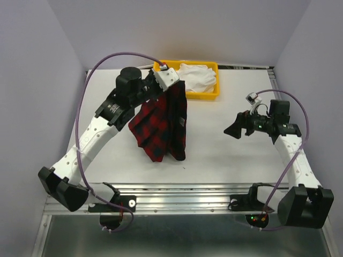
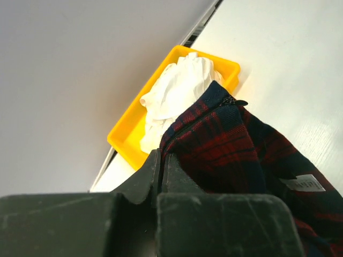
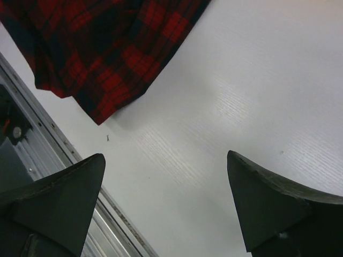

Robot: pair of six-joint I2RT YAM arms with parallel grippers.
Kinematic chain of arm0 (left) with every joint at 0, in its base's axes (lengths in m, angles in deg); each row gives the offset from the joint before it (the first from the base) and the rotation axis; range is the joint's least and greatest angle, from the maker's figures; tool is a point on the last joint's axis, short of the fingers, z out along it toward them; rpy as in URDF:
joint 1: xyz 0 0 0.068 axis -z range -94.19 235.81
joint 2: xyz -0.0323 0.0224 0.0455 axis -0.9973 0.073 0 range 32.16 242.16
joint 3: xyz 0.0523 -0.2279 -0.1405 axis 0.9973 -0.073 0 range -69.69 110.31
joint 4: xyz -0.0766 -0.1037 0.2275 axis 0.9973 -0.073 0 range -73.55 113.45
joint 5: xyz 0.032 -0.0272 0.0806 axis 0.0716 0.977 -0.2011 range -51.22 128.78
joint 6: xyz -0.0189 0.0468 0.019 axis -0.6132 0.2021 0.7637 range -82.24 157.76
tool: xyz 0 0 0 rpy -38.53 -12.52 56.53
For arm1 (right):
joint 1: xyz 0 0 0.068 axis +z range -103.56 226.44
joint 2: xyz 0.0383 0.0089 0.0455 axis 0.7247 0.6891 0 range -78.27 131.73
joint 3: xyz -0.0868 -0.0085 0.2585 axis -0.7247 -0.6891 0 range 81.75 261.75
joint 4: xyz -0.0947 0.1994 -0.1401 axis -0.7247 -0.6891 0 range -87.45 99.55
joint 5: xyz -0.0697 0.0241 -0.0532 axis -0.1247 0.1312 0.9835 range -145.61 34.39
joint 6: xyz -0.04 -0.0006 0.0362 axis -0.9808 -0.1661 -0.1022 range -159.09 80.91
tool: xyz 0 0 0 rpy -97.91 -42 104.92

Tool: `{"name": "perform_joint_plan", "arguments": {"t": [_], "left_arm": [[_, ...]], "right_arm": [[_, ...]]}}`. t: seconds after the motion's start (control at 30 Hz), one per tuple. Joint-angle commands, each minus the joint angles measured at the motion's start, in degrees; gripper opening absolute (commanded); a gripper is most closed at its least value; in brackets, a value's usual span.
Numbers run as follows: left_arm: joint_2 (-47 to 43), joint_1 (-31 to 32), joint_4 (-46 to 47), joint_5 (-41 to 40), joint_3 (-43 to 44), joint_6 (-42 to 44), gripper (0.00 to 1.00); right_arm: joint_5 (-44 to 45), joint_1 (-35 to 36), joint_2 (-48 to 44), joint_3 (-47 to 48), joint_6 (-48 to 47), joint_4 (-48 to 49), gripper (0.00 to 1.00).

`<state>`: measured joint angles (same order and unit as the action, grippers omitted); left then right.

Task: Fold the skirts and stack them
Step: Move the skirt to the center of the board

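Observation:
My right gripper should grab the plaid skirt [image 1: 162,124] by its top edge next, across from where my left gripper holds it. Then the skirt can be spread flat for folding.
A red and dark plaid skirt [image 1: 162,124] hangs from my left gripper [image 1: 177,84], which is shut on its top edge and holds it above the table; its lower part rests on the table. In the left wrist view the skirt [image 2: 230,155] hangs beside my closed fingers [image 2: 161,171]. A white skirt [image 1: 199,76] lies crumpled in a yellow bin [image 1: 206,94] at the back. My right gripper [image 1: 233,130] is open and empty, to the right of the plaid skirt, which shows in its view [image 3: 102,48].
The yellow bin [image 2: 126,140] with the white skirt [image 2: 177,91] sits by the back wall. A metal rail [image 1: 177,190] runs along the table's near edge. The white tabletop [image 3: 241,96] lies under my right gripper [image 3: 166,160].

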<state>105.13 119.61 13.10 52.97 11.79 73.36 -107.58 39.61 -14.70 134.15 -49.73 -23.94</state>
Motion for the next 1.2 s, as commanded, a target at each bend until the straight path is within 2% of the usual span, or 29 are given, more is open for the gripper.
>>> {"name": "perform_joint_plan", "arguments": {"t": [0.0,0.13,0.37,0.57,0.8,0.93,1.0,1.1,1.13,1.17], "left_arm": [[3.7,-0.7,3.2,-3.1,9.1,-8.2,0.00],[7.6,-4.1,2.8,2.3,11.3,-14.1,0.00],[10.0,-10.3,3.6,14.9,12.2,-16.4,0.00],[13.1,-12.8,1.4,18.0,16.0,-19.0,0.00],[11.8,-14.8,3.1,18.7,12.5,-21.5,0.00],[11.8,-16.5,2.8,19.2,12.0,-22.3,0.00],[11.8,-17.4,2.7,19.4,12.0,-23.0,0.00],[11.3,-19.5,2.7,20.3,11.3,-24.2,0.00],[11.1,-19.9,2.9,20.5,10.9,-24.3,0.00],[10.6,-20.9,3.0,21.0,10.6,-24.5,0.00]], "right_arm": [[5.1,6.7,-3.8,-3.0,-6.6,4.8,1.00],[8.4,11.1,-3.8,-7.5,-8.8,9.5,1.00],[16.1,22.8,-0.7,-15.4,-14.8,23.9,1.00],[18.7,34.0,6.6,-15.4,-18.0,27.9,1.00],[24.5,44.3,13.1,-14.5,-9.8,41.3,1.00],[26.7,46.4,16.4,-14.3,-7.0,48.4,1.00],[27.9,47.0,17.3,-12.6,-6.1,48.7,0.93],[29.0,47.0,17.8,-10.5,-5.6,48.3,0.69],[29.3,47.0,18.1,-9.7,-5.6,48.0,0.61],[29.3,47.0,18.9,-8.9,-5.9,47.0,0.40]]}}
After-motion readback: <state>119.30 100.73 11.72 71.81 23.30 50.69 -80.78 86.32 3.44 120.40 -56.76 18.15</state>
